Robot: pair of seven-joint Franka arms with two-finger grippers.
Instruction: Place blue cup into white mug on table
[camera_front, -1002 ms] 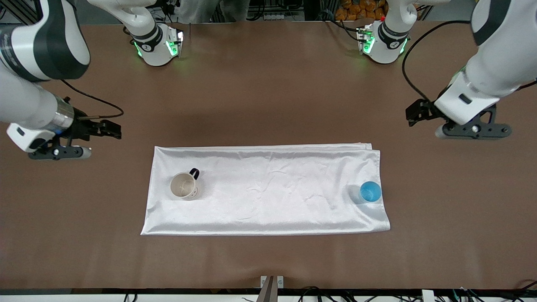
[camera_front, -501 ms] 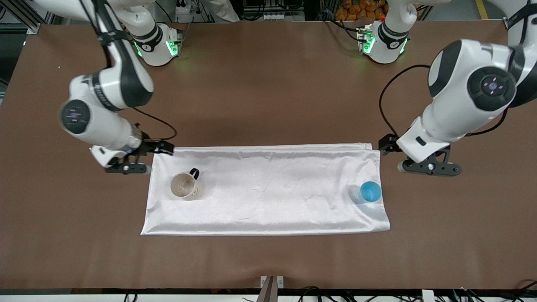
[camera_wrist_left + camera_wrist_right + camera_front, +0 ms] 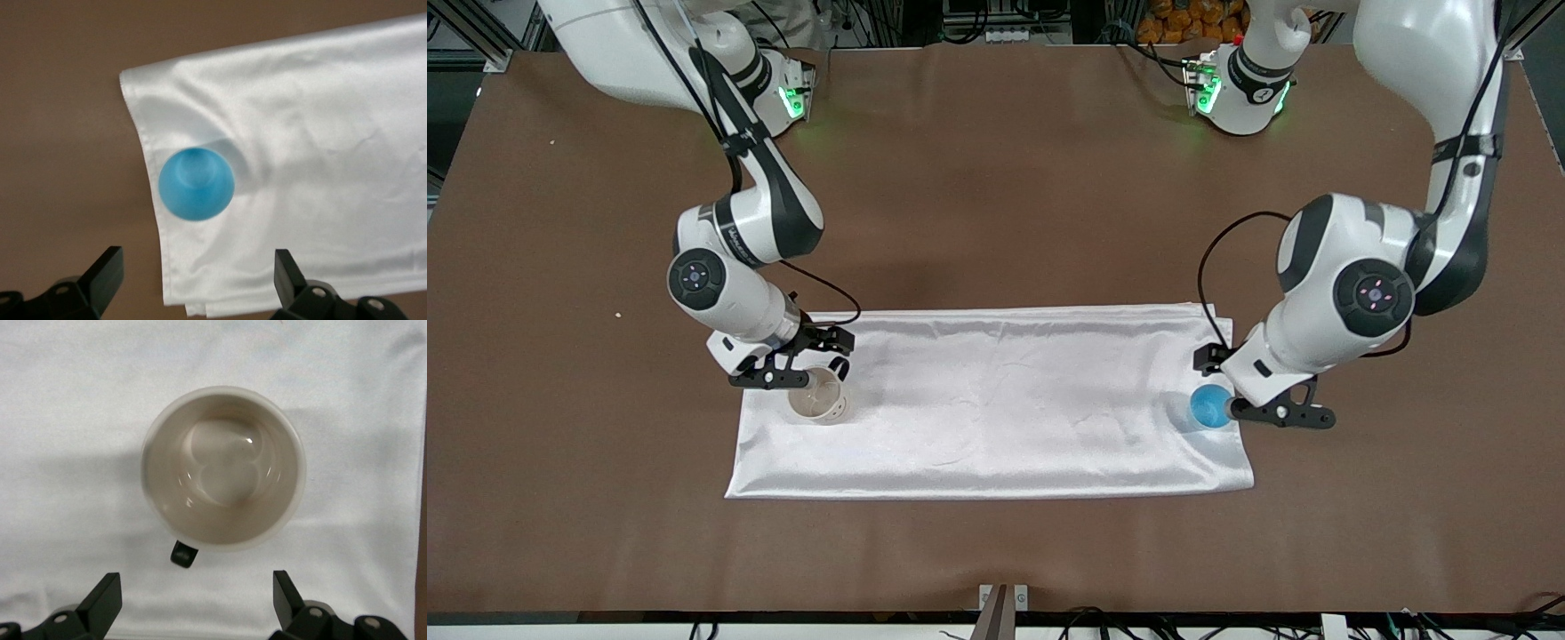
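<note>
The white mug's opening [image 3: 224,468] should stay free to receive the blue cup, so my right gripper should reach the white mug and grab its black handle [image 3: 183,555].
The blue cup [image 3: 1208,409] stands upright on the white cloth near the middle of its short edge toward the left arm's end of the table. It also shows in the left wrist view [image 3: 196,184]. My left gripper [image 3: 1276,413] is open and empty, over the cloth's edge just beside the cup [image 3: 198,283]. The white mug [image 3: 823,404] stands upright and empty on the cloth toward the right arm's end; its black handle [image 3: 183,553] shows in the right wrist view. My right gripper [image 3: 783,378] is open and empty just above the mug [image 3: 223,468], over its handle side [image 3: 197,600].
The white satin cloth [image 3: 996,418] lies spread across the middle of the brown table [image 3: 996,178]. The two arm bases stand along the table's edge farthest from the front camera. Bare brown tabletop surrounds the cloth.
Both arms swung in from the table's ends and came down. The right gripper is now over the mug, the left gripper beside the blue cup. Cup and mug have not moved.
</note>
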